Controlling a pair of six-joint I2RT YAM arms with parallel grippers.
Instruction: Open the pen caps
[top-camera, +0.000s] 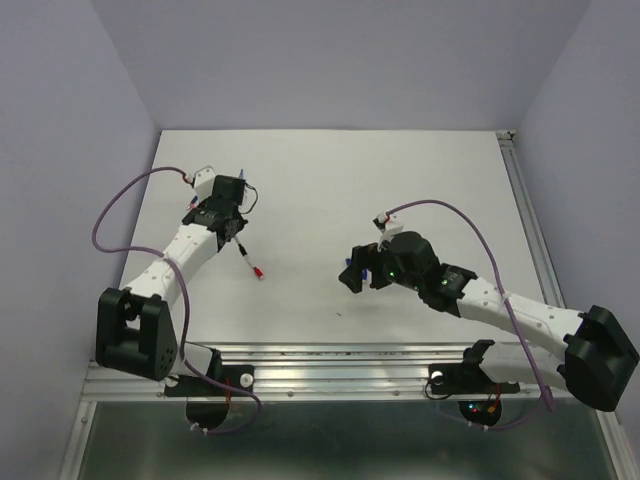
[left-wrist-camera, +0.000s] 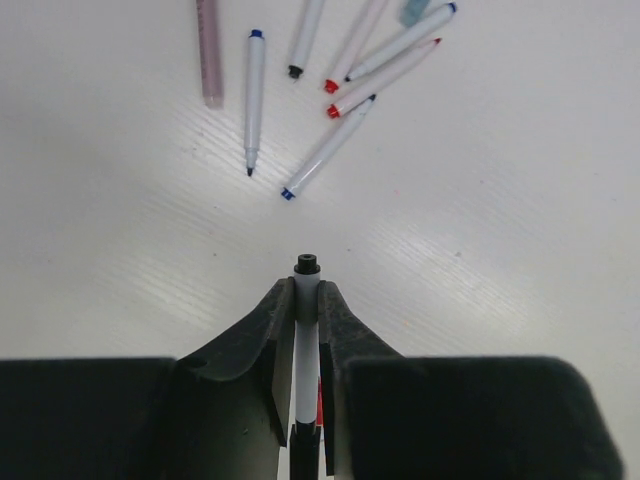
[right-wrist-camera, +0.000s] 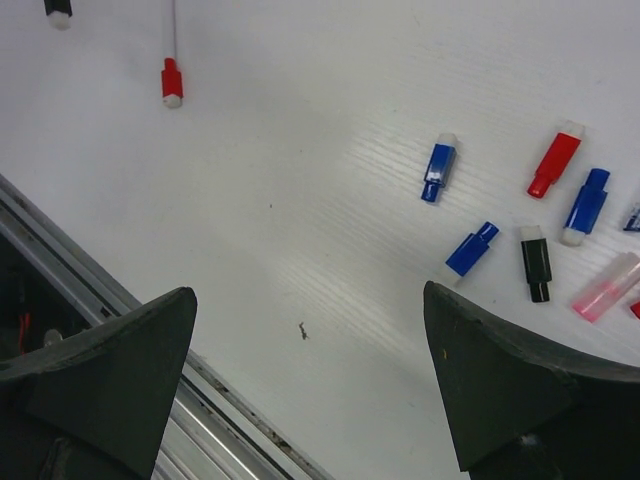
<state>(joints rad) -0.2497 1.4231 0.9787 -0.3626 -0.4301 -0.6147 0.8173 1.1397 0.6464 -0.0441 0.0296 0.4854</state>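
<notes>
The right gripper next needs to grab the black cap (top-camera: 243, 250) (right-wrist-camera: 58, 10) at the near end of the white pen to open the pen, and the body of the pen is left to the left gripper.
My left gripper (left-wrist-camera: 307, 290) is shut on a white pen (left-wrist-camera: 306, 340) that lies lengthwise between the fingers. Its small black end (left-wrist-camera: 306, 264) pokes out past the fingertips, and a black part (left-wrist-camera: 303, 452) shows at the near end. In the top view this gripper (top-camera: 233, 228) is at the table's left. Loose pen caps lie under the right wrist: blue ones (right-wrist-camera: 438, 167) (right-wrist-camera: 471, 248) (right-wrist-camera: 585, 205), a red one (right-wrist-camera: 554, 160), a black one (right-wrist-camera: 535, 262) and a pinkish clear one (right-wrist-camera: 605, 288). My right gripper (right-wrist-camera: 307, 290) hangs open and empty over bare table.
Several uncapped pens (left-wrist-camera: 330, 145) lie fanned out ahead of the left gripper. A pen with a red cap (top-camera: 257, 270) lies on the table between the arms. The metal rail (right-wrist-camera: 120, 310) of the table's front edge runs just below the right gripper.
</notes>
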